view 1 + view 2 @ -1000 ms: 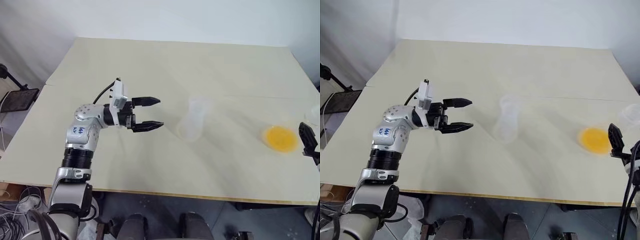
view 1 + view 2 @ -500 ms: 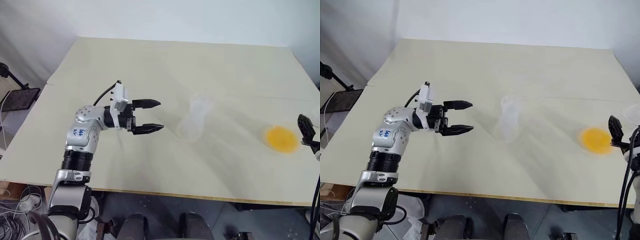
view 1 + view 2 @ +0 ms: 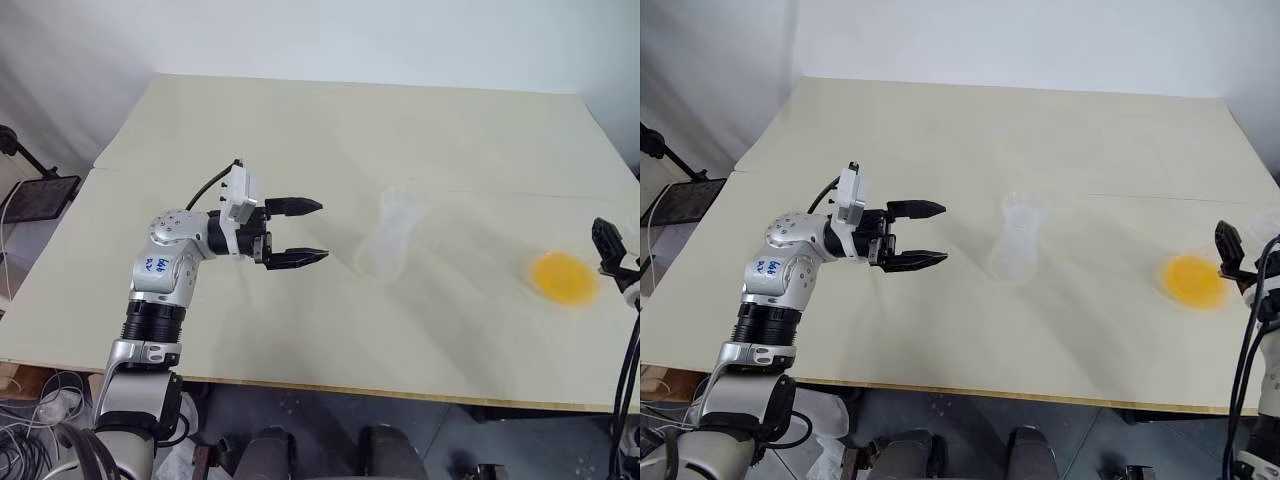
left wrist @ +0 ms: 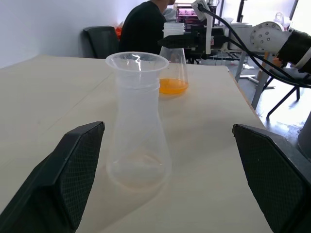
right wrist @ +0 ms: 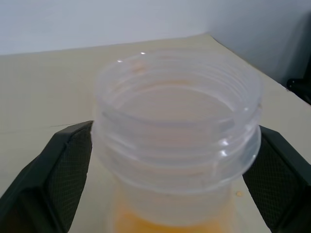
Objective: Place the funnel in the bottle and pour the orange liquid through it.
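My right gripper should close on the flask now. Its fingers are beside the flask's threaded neck (image 5: 177, 131), level with the flask's collar, so they would hold the flask.
The clear bottle (image 3: 385, 250) stands upright mid-table, and the wide-mouthed clear funnel (image 4: 137, 62) appears seated in its neck. My left gripper (image 3: 312, 232) hovers level just left of the bottle, open and empty, pointing at it. The orange liquid (image 3: 562, 277) lies in the bottom of a clear conical flask (image 4: 173, 73) near the table's right edge. My right gripper (image 3: 605, 240) is at that flask, open. In the right wrist view the flask's threaded neck (image 5: 177, 131) sits between the fingers (image 5: 63, 170); whether they touch it I cannot tell.
The beige table (image 3: 300, 130) stretches bare behind and in front of the vessels; its right edge runs close to the flask. In the left wrist view a person in dark clothing (image 4: 143, 31) sits beyond the table, with chairs and equipment around.
My right gripper has moved forward along the table's right edge, from beside the orange liquid to the flask's neck. The left gripper and the bottle have stayed put.
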Controlling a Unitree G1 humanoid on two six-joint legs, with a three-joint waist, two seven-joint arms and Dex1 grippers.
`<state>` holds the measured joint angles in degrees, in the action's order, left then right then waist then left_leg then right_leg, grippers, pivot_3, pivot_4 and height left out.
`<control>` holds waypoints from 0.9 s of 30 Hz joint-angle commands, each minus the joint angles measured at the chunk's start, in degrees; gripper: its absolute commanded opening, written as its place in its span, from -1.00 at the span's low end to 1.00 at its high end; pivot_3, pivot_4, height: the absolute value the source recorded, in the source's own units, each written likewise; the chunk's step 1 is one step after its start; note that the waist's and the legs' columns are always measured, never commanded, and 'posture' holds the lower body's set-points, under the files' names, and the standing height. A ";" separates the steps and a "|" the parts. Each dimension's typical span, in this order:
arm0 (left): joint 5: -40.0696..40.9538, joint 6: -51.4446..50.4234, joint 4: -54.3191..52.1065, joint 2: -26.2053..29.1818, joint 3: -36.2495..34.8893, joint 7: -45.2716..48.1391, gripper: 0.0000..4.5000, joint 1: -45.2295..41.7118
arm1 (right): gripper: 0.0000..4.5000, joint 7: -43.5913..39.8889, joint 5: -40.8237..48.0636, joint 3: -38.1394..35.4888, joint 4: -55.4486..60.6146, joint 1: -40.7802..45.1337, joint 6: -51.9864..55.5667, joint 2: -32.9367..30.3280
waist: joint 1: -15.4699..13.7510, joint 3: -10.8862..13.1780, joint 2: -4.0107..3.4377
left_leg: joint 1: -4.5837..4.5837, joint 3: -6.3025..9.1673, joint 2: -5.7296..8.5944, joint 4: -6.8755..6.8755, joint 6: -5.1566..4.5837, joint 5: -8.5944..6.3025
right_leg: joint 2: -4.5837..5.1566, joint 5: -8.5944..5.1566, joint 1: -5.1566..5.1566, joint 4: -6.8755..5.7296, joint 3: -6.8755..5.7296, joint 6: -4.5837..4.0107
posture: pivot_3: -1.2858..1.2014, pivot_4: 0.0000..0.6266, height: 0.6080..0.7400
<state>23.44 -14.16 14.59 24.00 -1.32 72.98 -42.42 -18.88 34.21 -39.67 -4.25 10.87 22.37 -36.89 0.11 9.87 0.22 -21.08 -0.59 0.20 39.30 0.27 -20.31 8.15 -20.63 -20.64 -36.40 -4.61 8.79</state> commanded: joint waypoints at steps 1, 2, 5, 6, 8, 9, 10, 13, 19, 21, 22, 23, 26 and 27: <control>1.38 0.69 -1.75 0.44 -0.60 -0.24 1.00 -0.05 | 0.92 -0.53 -0.39 -1.16 -0.25 1.38 -2.28 -1.18 | 0.01 0.00 0.00 | 0.00 0.00 0.00 0.00 0.00 0.00 | 0.00 0.00 0.00 0.00 0.00 0.00 | 0.03 -0.52 1.00; 1.34 0.76 -1.78 0.40 -0.54 -0.26 1.00 -0.05 | 0.83 -0.55 -0.25 -1.21 -0.57 1.77 -2.37 -1.04 | 0.02 0.00 0.00 | 0.00 0.00 0.00 0.00 0.00 0.00 | 0.00 0.00 0.00 0.00 0.00 0.00 | 0.03 -0.52 1.00; 1.33 0.90 -1.65 0.31 -0.53 -0.35 1.00 -0.11 | 0.42 -1.12 0.06 -1.22 -1.30 2.73 -3.46 -0.51 | 0.04 0.00 0.00 | 0.00 0.00 0.00 0.00 0.00 0.00 | 0.00 0.00 0.00 0.00 0.00 0.00 | 0.03 -0.52 1.00; 1.37 0.91 -1.62 0.29 -0.56 -0.38 1.00 -0.09 | 0.29 -1.12 0.05 -1.23 -1.38 2.83 -3.68 -0.39 | 0.06 0.00 0.00 | 0.00 0.00 -0.01 0.00 0.00 0.00 | 0.00 0.00 0.00 0.00 -0.01 0.00 | 0.03 -0.52 1.00; 1.33 1.05 -1.60 0.27 -0.51 -0.39 1.00 0.02 | 0.10 -1.54 -0.16 -1.02 -1.68 2.84 -4.18 -0.36 | 0.07 0.00 0.00 | 0.00 0.00 -0.01 0.00 0.00 0.00 | 0.00 0.00 0.00 0.00 -0.02 0.00 | 0.03 -0.52 1.00; 1.31 1.11 -1.56 0.24 -0.49 -0.42 1.00 0.06 | 0.10 -1.65 -0.24 -0.96 -1.83 2.84 -4.38 -0.34 | 0.06 0.00 0.00 | -0.01 0.00 -0.01 0.00 0.00 0.00 | 0.00 0.00 0.00 0.01 -0.01 0.00 | 0.03 -0.52 1.00; 1.30 1.14 -1.54 0.22 -0.45 -0.44 1.00 0.09 | 0.10 -1.76 -0.14 -0.98 -1.93 2.89 -4.53 -0.26 | 0.06 0.00 0.00 | 0.00 0.00 -0.01 0.00 0.00 0.00 | 0.00 0.00 0.00 0.01 -0.01 0.00 | 0.03 -0.52 1.00; 1.31 1.21 -1.52 0.24 -0.42 -0.45 1.00 0.15 | 0.10 -2.79 0.21 -0.68 -0.98 2.70 -5.42 0.20 | 0.06 0.00 0.00 | -0.01 0.00 -0.01 0.00 0.00 0.00 | 0.00 0.00 0.00 0.02 -0.02 0.00 | 0.03 -0.52 1.00; 1.09 1.65 -0.72 0.05 -0.61 -0.91 1.00 -0.39 | 0.10 -4.00 -0.98 2.72 4.99 4.47 -7.95 0.31 | 0.17 0.06 -0.11 | -0.01 0.00 -0.01 0.00 0.00 0.00 | 0.00 0.00 -0.02 0.02 0.00 0.00 | 0.03 -0.52 1.00; 1.30 1.51 -0.58 -0.17 -1.03 -1.68 1.00 -0.42 | 0.10 -4.33 -2.00 5.86 9.02 5.62 -7.27 -0.76 | 0.28 0.08 -0.14 | 0.00 0.03 -0.03 0.00 0.00 0.00 | 0.00 0.00 -0.05 0.00 0.03 0.00 | 0.03 -0.52 1.00; 1.30 1.54 -0.60 -0.20 -1.15 -2.01 1.00 -0.32 | 0.10 -3.46 -3.38 8.46 11.41 6.00 -3.90 -2.49 | 0.31 0.10 -0.17 | 0.00 0.03 -0.03 0.00 0.01 0.00 | 0.00 0.00 -0.06 0.00 0.03 0.00 | 0.03 -0.52 1.00; 1.35 1.45 -0.73 -0.26 -1.29 -2.41 1.00 -0.15 | 0.10 -1.51 -4.32 10.57 13.56 6.68 0.35 -3.79 | 0.32 0.11 -0.19 | -0.01 0.05 -0.04 0.00 0.01 0.00 | -0.01 0.00 -0.09 -0.01 0.04 0.00 | 0.03 -0.52 1.00; 1.52 1.16 -1.83 -0.28 -1.47 -3.59 1.00 1.10 | 0.10 -1.60 -4.71 16.64 20.46 9.13 4.50 -5.09 | 0.11 0.11 -0.20 | -0.03 0.15 -0.04 0.00 0.01 0.00 | -0.01 0.00 -0.10 -0.01 0.03 0.00 | 0.03 -0.52 1.00; 1.46 1.11 -2.21 -0.33 -1.51 -4.18 1.00 1.55 | 0.10 -2.18 -6.41 18.86 21.98 9.67 3.79 -5.59 | 0.09 0.11 -0.20 | -0.03 0.17 -0.04 0.00 0.01 0.00 | -0.01 0.00 -0.09 -0.02 0.01 0.00 | 0.03 -0.52 1.00</control>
<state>23.53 -13.55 14.31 23.62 -1.78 69.64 -41.54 -20.50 29.35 -22.78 13.18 19.76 26.48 -41.14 0.20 9.98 0.02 -21.13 -0.40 0.16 39.30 0.27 -20.31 8.14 -20.63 -20.73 -36.41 -4.61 8.79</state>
